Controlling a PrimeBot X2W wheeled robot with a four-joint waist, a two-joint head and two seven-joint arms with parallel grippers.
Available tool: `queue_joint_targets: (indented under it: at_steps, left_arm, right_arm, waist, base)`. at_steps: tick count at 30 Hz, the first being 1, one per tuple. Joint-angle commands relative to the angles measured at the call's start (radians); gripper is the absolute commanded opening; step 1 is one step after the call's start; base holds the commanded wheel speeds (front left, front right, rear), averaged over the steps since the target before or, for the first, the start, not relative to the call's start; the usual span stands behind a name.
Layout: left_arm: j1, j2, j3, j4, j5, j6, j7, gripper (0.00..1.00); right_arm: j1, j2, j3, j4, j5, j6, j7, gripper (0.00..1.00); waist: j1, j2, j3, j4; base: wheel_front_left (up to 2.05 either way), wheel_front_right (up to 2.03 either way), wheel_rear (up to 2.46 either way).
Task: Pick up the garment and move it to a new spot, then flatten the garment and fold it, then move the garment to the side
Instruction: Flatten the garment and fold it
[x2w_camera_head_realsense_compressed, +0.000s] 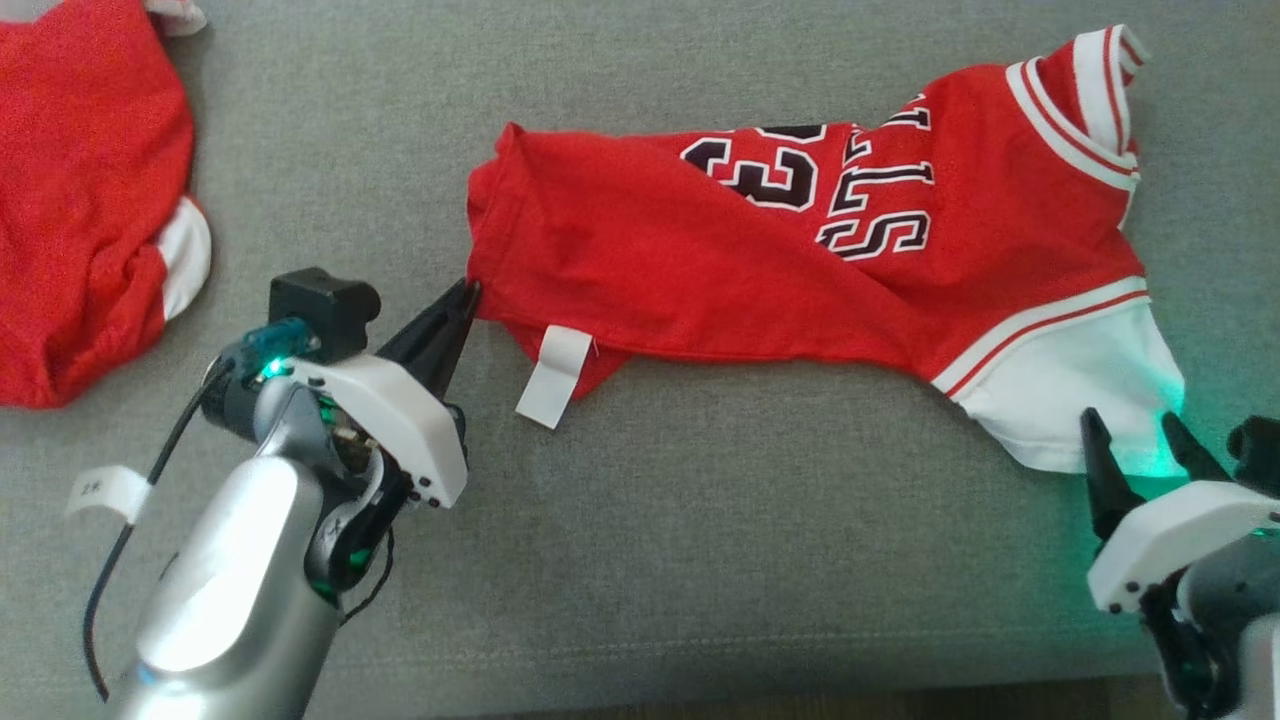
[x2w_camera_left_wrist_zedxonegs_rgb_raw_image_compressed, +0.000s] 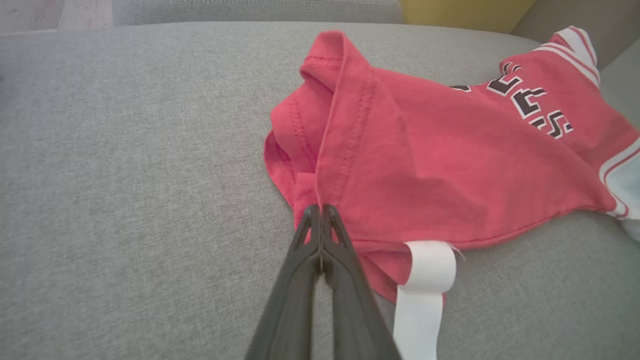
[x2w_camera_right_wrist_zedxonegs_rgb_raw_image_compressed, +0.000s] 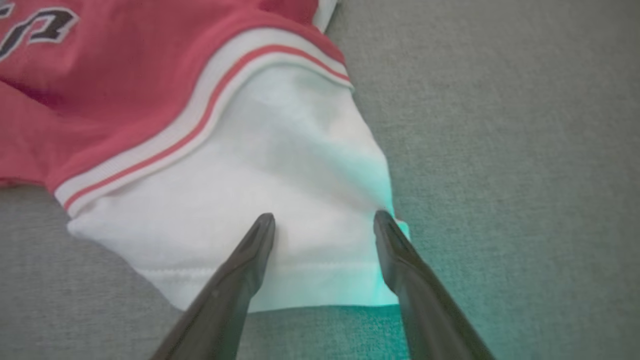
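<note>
I should use my right gripper to grab the garment by its sleeve hem corner next, because the white sleeve is lying flat and loose on the cushion.
A red jersey-style garment with black lettering and white sleeves lies stretched across the grey cushion. My left gripper is shut on its red hem corner at the left end; in the left wrist view the closed tips pinch that hem edge of the garment. A white label hangs from the hem beside them. My right gripper stands open at the lower right, its fingers over the white sleeve. In the right wrist view the right gripper has the sleeve cloth between its spread tips.
A second red and white garment lies bunched at the far left of the grey cushion. A small paper tag sits by my left arm. The cushion's front edge runs along the bottom, with wooden floor beyond.
</note>
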Motion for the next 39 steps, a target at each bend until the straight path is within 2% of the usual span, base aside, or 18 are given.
queue_joint_targets:
  at_steps: [1,12,13,15,20,28,39]
  left_arm:
    - [-0.022,0.032,0.034,-0.045,0.007,0.012,-0.003,0.0]
    - [-0.029,0.044,0.035,-0.063,0.006,0.023,-0.003,0.0]
    - [-0.029,0.045,0.036,-0.063,0.006,0.024,-0.005,0.0]
    - [-0.028,0.047,0.038,-0.065,0.006,0.027,-0.011,0.0]
    - [-0.02,0.051,0.045,-0.081,0.011,0.035,-0.052,0.0]
    - [-0.015,0.066,0.077,-0.193,0.029,0.063,-0.138,0.0]
    - [-0.12,0.103,0.148,-0.421,0.07,0.109,-0.18,0.0]
  right_arm:
    - [0.007,-0.007,-0.001,-0.048,-0.01,-0.001,0.025,1.0]
    - [0.011,-0.007,-0.053,-0.025,0.026,-0.001,0.088,1.0]
    - [0.01,-0.007,-0.053,-0.019,0.038,-0.001,0.093,0.74]
    - [0.008,-0.007,-0.051,-0.013,0.056,-0.001,0.102,0.0]
    - [0.011,-0.007,-0.041,-0.048,0.086,-0.001,0.087,0.0]
    - [-0.022,-0.007,-0.018,-0.244,0.104,-0.001,-0.032,0.0]
    - [-0.219,-0.089,-0.009,-0.438,0.096,-0.001,-0.118,0.0]
  waist:
    - [-0.0001,0.0,0.011,0.003]
    - [-0.0001,0.0,0.036,0.005]
    - [-0.0001,0.0,0.037,0.005]
    - [-0.0001,0.0,0.038,0.004]
    - [-0.0001,0.0,0.018,0.001]
    - [-0.0001,0.0,-0.07,-0.005]
    - [-0.0001,0.0,-0.201,-0.006]
  base:
    - [0.0,0.0,0.0]
    - [0.0,0.0,0.0]
    - [0.0,0.0,0.0]
    - [0.0,0.0,0.0]
    - [0.0,0.0,0.0]
    - [0.0,0.0,0.0]
    - [0.0,0.0,0.0]
